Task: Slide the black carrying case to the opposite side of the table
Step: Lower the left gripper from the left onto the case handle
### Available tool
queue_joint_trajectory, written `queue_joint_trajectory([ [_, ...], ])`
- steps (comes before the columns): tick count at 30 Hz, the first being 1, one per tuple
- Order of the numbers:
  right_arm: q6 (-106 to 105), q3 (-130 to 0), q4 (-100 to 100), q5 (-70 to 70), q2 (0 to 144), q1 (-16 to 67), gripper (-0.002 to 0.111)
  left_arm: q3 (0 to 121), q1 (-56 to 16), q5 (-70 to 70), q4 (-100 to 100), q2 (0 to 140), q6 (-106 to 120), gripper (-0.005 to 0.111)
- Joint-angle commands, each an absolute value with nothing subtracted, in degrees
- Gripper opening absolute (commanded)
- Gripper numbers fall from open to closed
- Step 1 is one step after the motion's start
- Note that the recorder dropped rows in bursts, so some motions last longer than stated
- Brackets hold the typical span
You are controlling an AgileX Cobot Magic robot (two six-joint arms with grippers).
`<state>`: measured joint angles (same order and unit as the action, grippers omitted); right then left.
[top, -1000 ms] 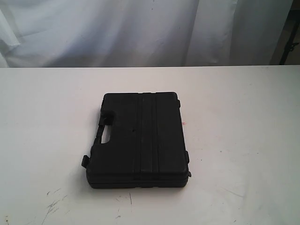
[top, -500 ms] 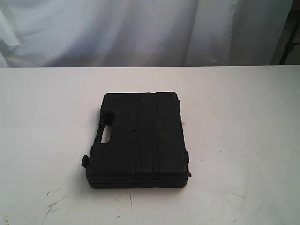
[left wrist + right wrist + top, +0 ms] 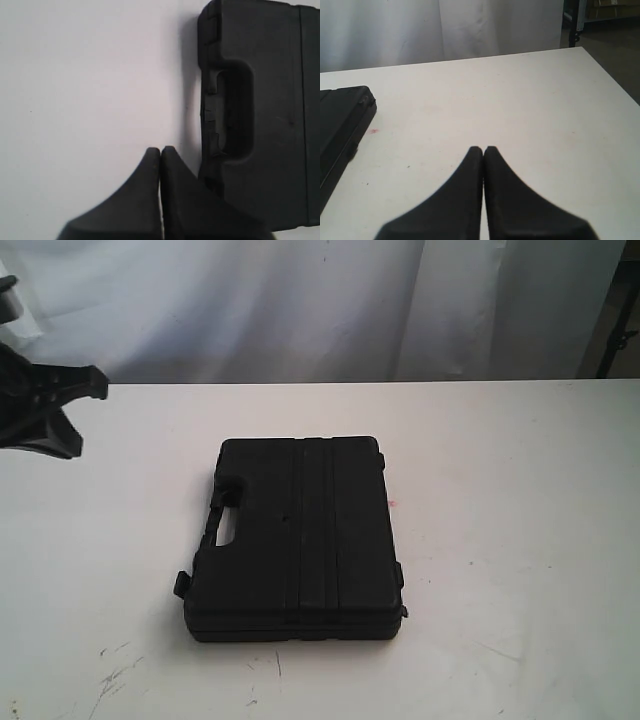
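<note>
The robot's left gripper will next take hold of the black case (image 3: pixel 300 540) by its handle (image 3: pixel 212 525) to slide it across the table.
The black case (image 3: pixel 300 540) lies flat and closed near the middle of the white table (image 3: pixel 520 490), with its handle cutout (image 3: pixel 225 530) facing left. My left gripper (image 3: pixel 50 405) hovers at the far left, apart from the case. Seen from the left wrist, the left gripper (image 3: pixel 160 150) is shut and empty, and the case's handle side (image 3: pixel 235 115) lies just beyond the fingertips. My right gripper (image 3: pixel 483 149) is shut and empty over bare table, with a corner of the case (image 3: pixel 340 120) off to one side. The right gripper does not show in the exterior view.
A tiny red dot (image 3: pixel 392 504) marks the table just right of the case. Dark scuffs (image 3: pixel 115 680) mark the front left. A white curtain (image 3: pixel 300 300) hangs behind the far table edge. The table's right edge (image 3: pixel 612 80) drops to a dark floor.
My left gripper has come into the exterior view at the far left, where no arm showed before. The case has not moved.
</note>
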<state>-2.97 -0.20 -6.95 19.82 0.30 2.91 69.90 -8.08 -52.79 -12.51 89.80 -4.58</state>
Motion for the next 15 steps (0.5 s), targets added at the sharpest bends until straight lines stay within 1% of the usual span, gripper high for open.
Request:
queue_joint_trajectory([
  [1,-2.97,0.0,-7.06,19.78,0.0,3.05,0.0,74.39,-12.91,-52.77,-11.23,95.8,-7.81,0.0],
  [6,-2.97,0.0,-7.06,19.78,0.0,3.05,0.0,78.7,-16.66,-54.14,-11.23,101.65,-10.42,0.0],
  [9,-2.97,0.0,-7.06,19.78,0.0,3.05,0.0,80.82,-18.84,-54.39,-10.48,104.89,-10.76,0.003],
  [12,-2.97,0.0,-7.06,19.78,0.0,3.05,0.0,82.21,-19.9,-54.39,-8.48,107.39,-13.63,0.011],
  [15,-2.97,0.0,-7.06,19.78,0.0,3.05,0.0,83.54,-19.93,-54.76,-8.41,109.69,-13.87,0.022],
])
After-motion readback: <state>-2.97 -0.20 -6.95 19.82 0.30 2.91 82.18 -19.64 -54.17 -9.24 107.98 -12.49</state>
